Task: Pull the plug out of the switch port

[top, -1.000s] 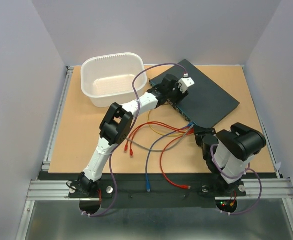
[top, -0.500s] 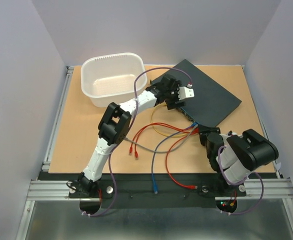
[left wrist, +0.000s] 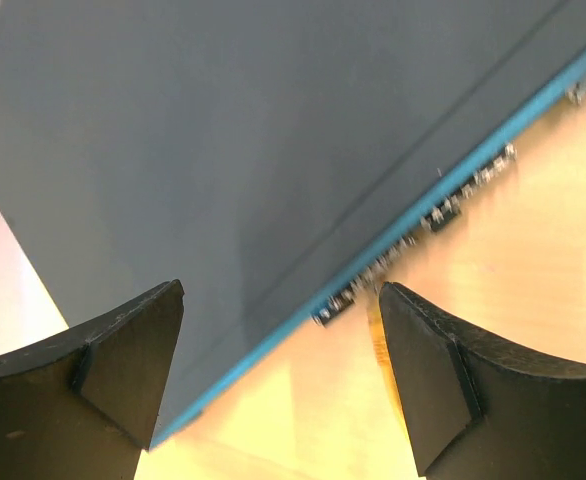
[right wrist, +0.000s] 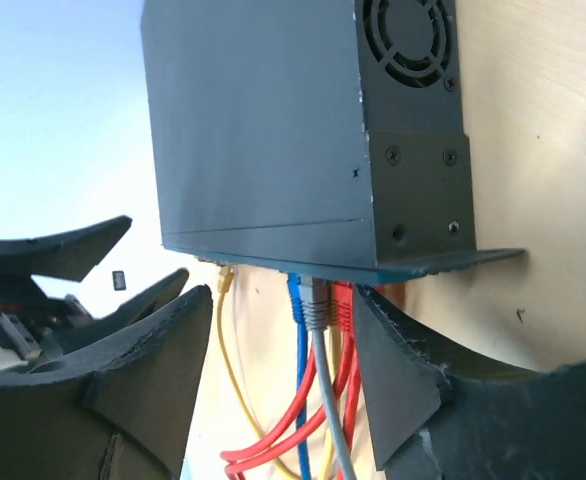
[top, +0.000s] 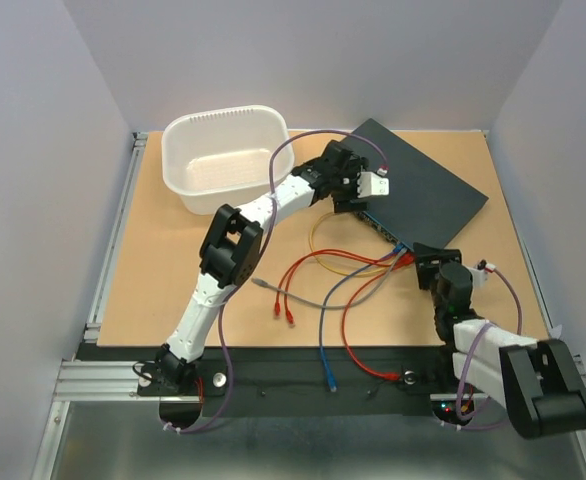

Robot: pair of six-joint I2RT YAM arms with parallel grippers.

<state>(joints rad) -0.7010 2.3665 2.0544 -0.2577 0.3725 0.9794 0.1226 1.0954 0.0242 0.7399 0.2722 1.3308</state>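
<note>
My right gripper grabs the red plug by its boot (top: 407, 259) (right wrist: 342, 308) at the switch's edge next, to pull it from the port.
The switch (top: 428, 190) is a flat dark box lying at an angle at the back right; it also shows in the left wrist view (left wrist: 233, 130) and the right wrist view (right wrist: 273, 130). Blue (right wrist: 295, 296), grey (right wrist: 318, 306), red (right wrist: 341, 300) and yellow (right wrist: 223, 280) plugs sit in its front edge. My right gripper (top: 428, 258) (right wrist: 279, 310) is open just in front of these plugs, with the blue, grey and red ones between its fingers. My left gripper (top: 361, 190) (left wrist: 281, 300) is open over the switch's socket edge, farther left.
A white tub (top: 228, 160) stands at the back left. Loose cables trail over the table from the switch: red ends (top: 283, 310), a blue end (top: 325, 378) over the front rail, a grey end (top: 258, 283) and a yellow loop (top: 318, 240).
The switch and its cables have shifted to the right. My right arm has swung down and out to the right, its gripper staying at the plugs. My left gripper moved slightly right.
</note>
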